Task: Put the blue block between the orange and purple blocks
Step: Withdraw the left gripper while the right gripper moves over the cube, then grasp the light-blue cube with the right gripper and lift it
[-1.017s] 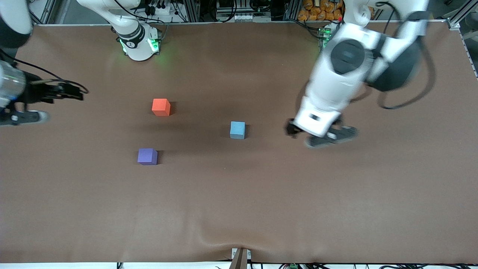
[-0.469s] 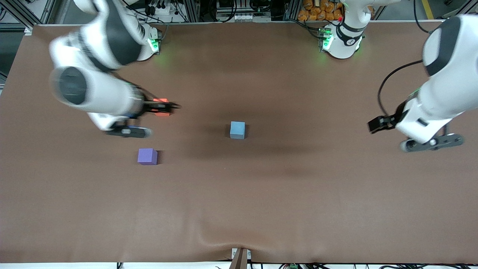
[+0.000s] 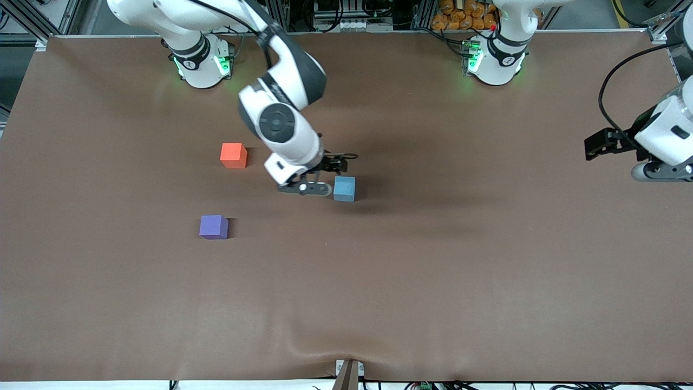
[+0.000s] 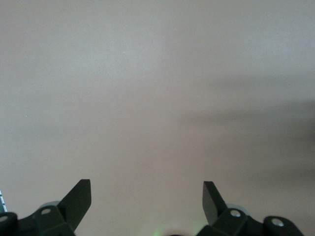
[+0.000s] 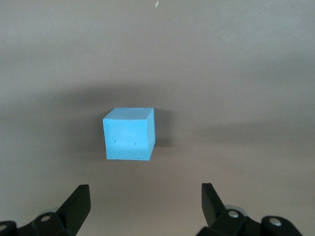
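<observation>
My right gripper grabs the blue block by its opposite sides next, to set it between the orange block (image 3: 234, 155) and the purple block (image 3: 214, 226).
The light sky-blue block (image 3: 344, 188) sits on the brown table, toward the left arm's end from the other two cubes. The orange block (image 3: 234, 155) and the purple block (image 3: 214, 226) stand apart, the purple one nearer the front camera. My right gripper (image 3: 319, 174) is open and empty, over the table just beside the blue block on the side toward the orange block. In the right wrist view the blue block (image 5: 129, 133) lies ahead of the open right gripper (image 5: 144, 194). My left gripper (image 3: 628, 160) is open and empty at the left arm's end of the table; the left wrist view shows this gripper (image 4: 146, 189) over bare table.
The brown table cover (image 3: 379, 281) has a raised wrinkle (image 3: 325, 346) near the front edge. The right arm's base (image 3: 200, 65) and the left arm's base (image 3: 495, 59) stand along the back edge.
The right arm has swung from near its own end of the table to beside the blue block. The left arm has drawn back farther toward its end of the table. The blocks have not moved.
</observation>
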Action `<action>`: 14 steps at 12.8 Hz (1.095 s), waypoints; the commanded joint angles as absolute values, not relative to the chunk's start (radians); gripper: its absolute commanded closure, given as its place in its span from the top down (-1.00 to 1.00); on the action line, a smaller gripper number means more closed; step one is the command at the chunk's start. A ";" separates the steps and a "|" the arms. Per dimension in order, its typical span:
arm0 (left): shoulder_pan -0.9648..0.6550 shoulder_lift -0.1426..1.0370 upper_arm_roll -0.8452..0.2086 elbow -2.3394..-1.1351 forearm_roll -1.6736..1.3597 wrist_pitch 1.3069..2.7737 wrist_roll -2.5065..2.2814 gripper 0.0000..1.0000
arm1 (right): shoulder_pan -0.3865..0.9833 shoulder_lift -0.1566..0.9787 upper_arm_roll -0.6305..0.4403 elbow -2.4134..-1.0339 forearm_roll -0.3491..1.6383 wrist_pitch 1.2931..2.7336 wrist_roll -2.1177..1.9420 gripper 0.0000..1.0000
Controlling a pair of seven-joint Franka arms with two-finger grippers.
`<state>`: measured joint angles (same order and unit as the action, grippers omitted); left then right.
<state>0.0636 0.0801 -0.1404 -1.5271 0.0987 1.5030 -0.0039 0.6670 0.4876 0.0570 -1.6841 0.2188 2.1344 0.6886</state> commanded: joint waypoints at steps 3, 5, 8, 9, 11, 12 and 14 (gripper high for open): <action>-0.055 -0.003 -0.049 -1.560 0.086 1.438 0.075 1.00 | 0.721 0.598 0.043 -1.684 0.227 2.318 0.686 1.00; -0.046 -0.023 -0.049 -1.559 0.080 1.411 0.133 1.00 | 0.721 0.615 0.043 -1.681 0.227 2.324 0.687 1.00; -0.037 -0.023 -0.046 -1.534 0.038 1.396 0.112 1.00 | 0.733 0.650 0.043 -1.680 0.227 2.390 0.730 1.00; -0.020 -0.023 -0.046 -1.531 0.016 1.396 0.103 1.00 | 0.736 0.667 0.041 -1.680 0.226 2.416 0.736 1.00; -0.017 -0.021 -0.048 -1.523 -0.011 1.396 0.074 1.00 | 0.741 0.690 0.041 -1.680 0.225 2.471 0.738 1.00; -0.020 -0.017 -0.052 -1.523 -0.012 1.405 0.061 1.00 | 0.756 0.696 0.038 -1.680 0.224 2.473 0.739 1.00; -0.041 0.000 -0.055 -1.523 0.000 1.426 0.014 1.00 | 0.758 0.699 0.038 -1.678 0.225 2.474 0.748 -0.36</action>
<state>-0.0277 -0.0090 -0.0501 -1.5290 0.0047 1.4127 0.0557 0.7378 0.6933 0.0526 -1.6915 0.2187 2.4657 0.7274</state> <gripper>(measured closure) 0.000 0.119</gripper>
